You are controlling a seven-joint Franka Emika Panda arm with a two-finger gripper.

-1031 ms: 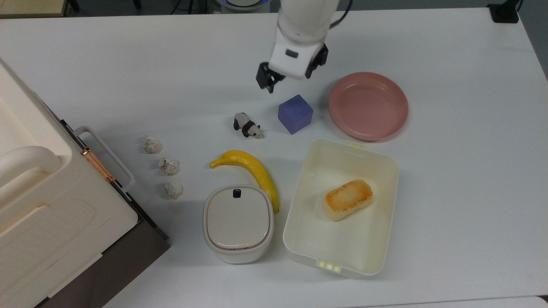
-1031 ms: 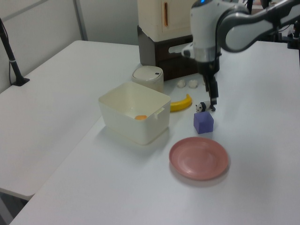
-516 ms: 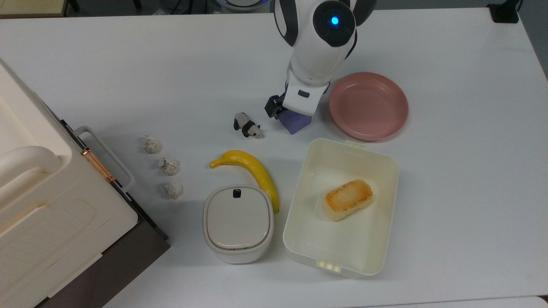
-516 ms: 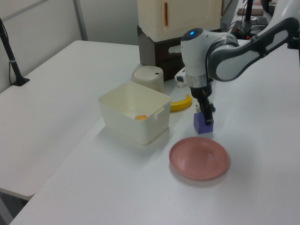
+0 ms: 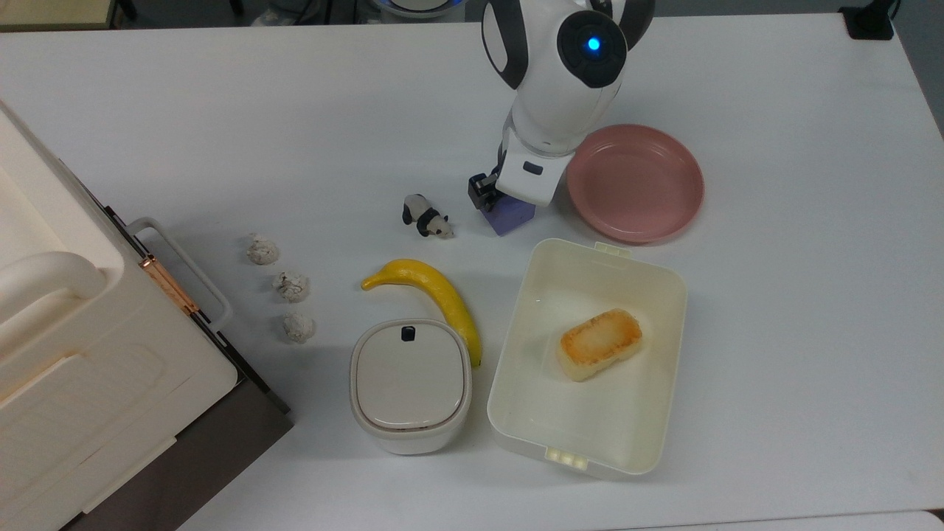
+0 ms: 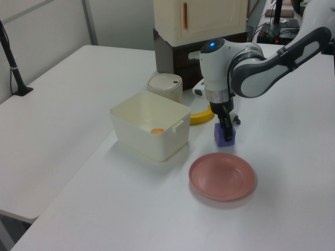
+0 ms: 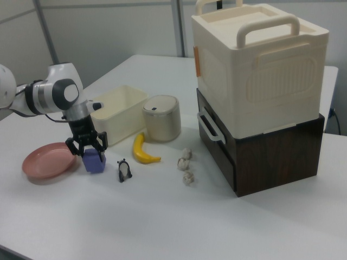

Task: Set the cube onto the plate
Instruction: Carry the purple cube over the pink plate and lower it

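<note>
My gripper now holds the cube by its opposite upright sides, so that I can next lift the blue-purple cube (image 6: 220, 137) and set it on the pink plate (image 6: 222, 177).
The blue-purple cube (image 5: 510, 217) stands on the white table just to the top view's left of the pink plate (image 5: 636, 184). My gripper (image 5: 507, 198) is lowered right over the cube, closed on it, with one finger on each side of it. The right view shows the gripper (image 7: 88, 145) with both dark fingers closed on the cube (image 7: 94, 161), beside the plate (image 7: 47, 160). In the left view a finger (image 6: 226, 128) crosses the front of the cube (image 6: 220, 137), and the plate (image 6: 222, 176) lies nearer the camera. The white hand hides the cube's top in the top view.
A toy panda (image 5: 426, 216) lies close to the cube on the top view's left. Below are a banana (image 5: 435, 292), a lidded cream pot (image 5: 410, 383) and a cream bin (image 5: 667, 295) holding a bread piece (image 5: 599, 344). Three crumpled lumps (image 5: 290, 286) and a large cream case (image 5: 81, 346) sit further left.
The gripper swung from above and behind the cube down onto it; its fingers now straddle the cube. The cube has shifted slightly; the plate has stayed in place.
</note>
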